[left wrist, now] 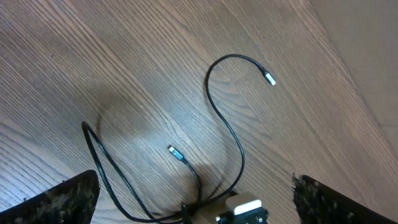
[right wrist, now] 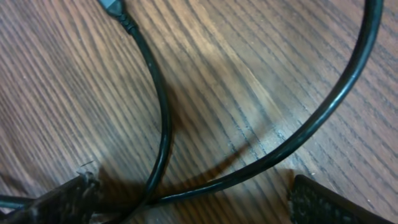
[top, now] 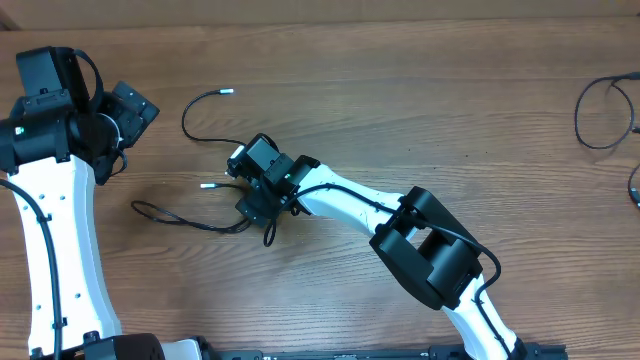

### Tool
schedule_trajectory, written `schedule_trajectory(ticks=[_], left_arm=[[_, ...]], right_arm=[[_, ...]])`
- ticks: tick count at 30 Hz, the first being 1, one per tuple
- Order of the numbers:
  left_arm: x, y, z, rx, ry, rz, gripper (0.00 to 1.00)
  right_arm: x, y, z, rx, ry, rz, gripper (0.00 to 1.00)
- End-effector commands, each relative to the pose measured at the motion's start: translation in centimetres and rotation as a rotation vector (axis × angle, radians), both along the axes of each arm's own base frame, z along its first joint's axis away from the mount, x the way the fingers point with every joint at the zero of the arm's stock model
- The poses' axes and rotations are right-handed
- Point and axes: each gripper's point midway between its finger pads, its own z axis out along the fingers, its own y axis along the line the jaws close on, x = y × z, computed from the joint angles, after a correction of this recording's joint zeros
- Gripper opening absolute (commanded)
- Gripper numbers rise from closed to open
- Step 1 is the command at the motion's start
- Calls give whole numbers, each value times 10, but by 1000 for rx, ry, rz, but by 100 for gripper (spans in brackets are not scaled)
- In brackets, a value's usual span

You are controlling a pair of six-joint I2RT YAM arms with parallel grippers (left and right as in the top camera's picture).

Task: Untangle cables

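The right gripper is ready and needs to close on both pieces of cable: they cross between its fingers, low over the wood, so closing now would hold both.
Thin black cables lie tangled on the wooden table [top: 400, 110]. One cable [top: 186, 120] curves from a silvery tip [top: 228, 91] toward my right gripper [top: 246, 186]. A second silvery tip [top: 207, 185] lies just left of that gripper, and a long loop [top: 160, 215] trails farther left. In the right wrist view the gripper [right wrist: 193, 199] is open, low over the wood, with two crossing cables [right wrist: 158, 106] [right wrist: 336, 99] between its fingers. My left gripper [top: 130, 105] hangs open, higher up and to the left, clear of the cables [left wrist: 219, 112].
More black cable loops [top: 600, 110] lie at the far right edge of the table. The right arm [top: 420, 240] stretches diagonally from the front edge to the tangle. The left arm's white link [top: 55, 230] stands along the left side.
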Motion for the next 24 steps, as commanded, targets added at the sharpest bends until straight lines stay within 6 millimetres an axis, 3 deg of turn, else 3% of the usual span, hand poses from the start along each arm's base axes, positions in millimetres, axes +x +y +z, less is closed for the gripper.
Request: schedule_trajectory(ticks=[1,4,7,9,15,24], left_arm=[[-1,2,8,26,-16,-12,100],[-1,2,8,25,-16,-13,100],[-1,2,8,26,-16,-12,99],[-1,2,8,25,-16,-13,100],[-1,2,8,25,-15,-13,100],[-1,2,8,26,-16,-12,99]], right_arm=[[-5,-7,-24,-39,40,-10,89],[-5,-7,-24,-39,40,-10,64],[-5,-7,-25,-39,40,-10,31],[-3,-11,-25,-48,40,-19,4],[22,-44,-14,-151,-25,-108,4],[82,-116,60,-122,-84,-298,4]])
